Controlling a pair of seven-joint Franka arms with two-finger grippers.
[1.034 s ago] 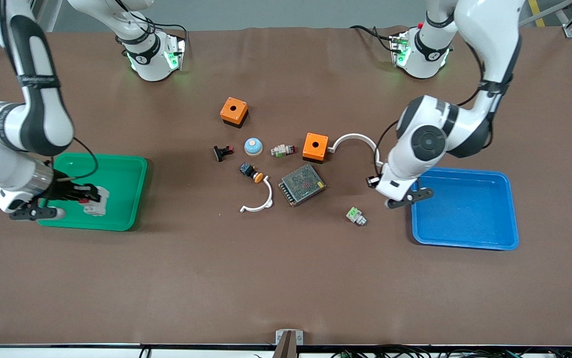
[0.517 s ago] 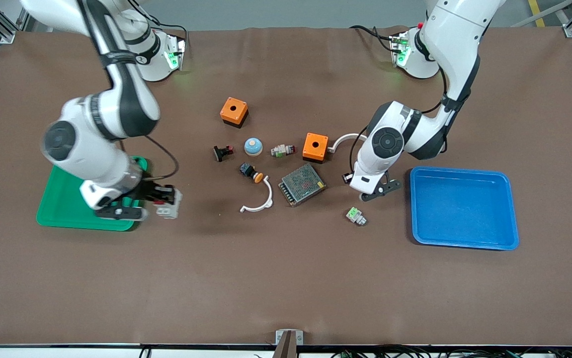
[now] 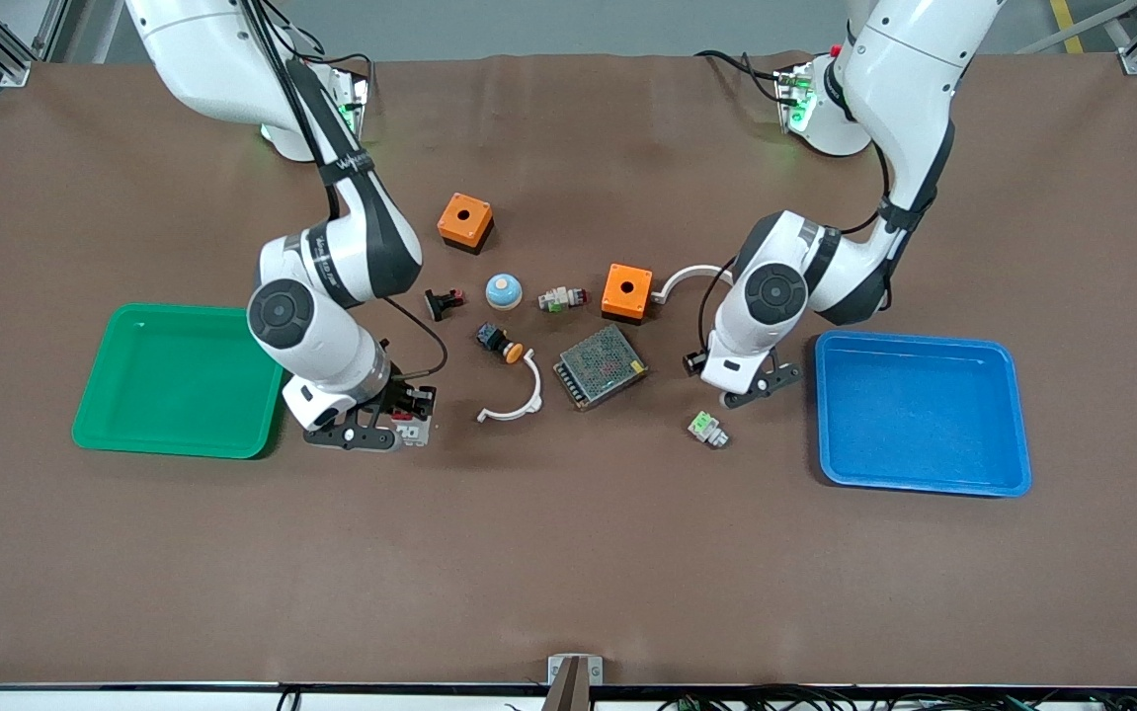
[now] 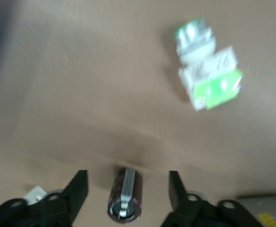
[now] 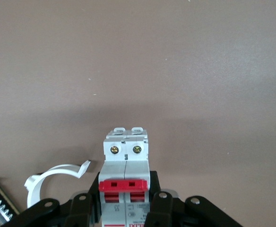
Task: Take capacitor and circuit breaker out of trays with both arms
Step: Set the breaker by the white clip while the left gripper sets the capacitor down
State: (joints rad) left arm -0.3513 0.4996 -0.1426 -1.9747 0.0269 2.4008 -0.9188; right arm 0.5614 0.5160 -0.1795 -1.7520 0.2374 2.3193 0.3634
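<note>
The robot's right gripper should keep holding the breaker, because the breaker's lower edge [image 3: 412, 440] still hangs above the tabletop beside the white curved clip. It needs to lower about 7 cm and move about 6 cm toward that clip first, then let go.
The breaker [image 5: 126, 165], a white block with red levers, is clamped between my right gripper's [image 5: 125, 198] fingers. In the front view the right gripper [image 3: 408, 423] holds the breaker [image 3: 417, 428] low at the table, between the green tray [image 3: 183, 312] and a white curved clip [image 3: 514, 400]. The capacitor [image 4: 124, 195], a dark stubby cylinder with a pale stripe, lies between the spread fingers of my left gripper [image 4: 127, 189], which do not touch it. The left gripper [image 3: 748, 387] is low over the table between the mesh box [image 3: 601, 366] and the blue tray [image 3: 924, 415]. The capacitor is hidden in the front view.
A white-and-green connector [image 3: 707, 429] lies close to the left gripper, also in the left wrist view [image 4: 209, 82]. Two orange boxes [image 3: 464, 220] [image 3: 626, 290], a blue dome, a push-button and other small parts lie mid-table. A second white clip [image 3: 701, 275] lies beside the left arm.
My right arm has carried the breaker from over the green tray to the table beside the white clip. My left gripper has moved from the blue tray's edge toward the mesh box.
</note>
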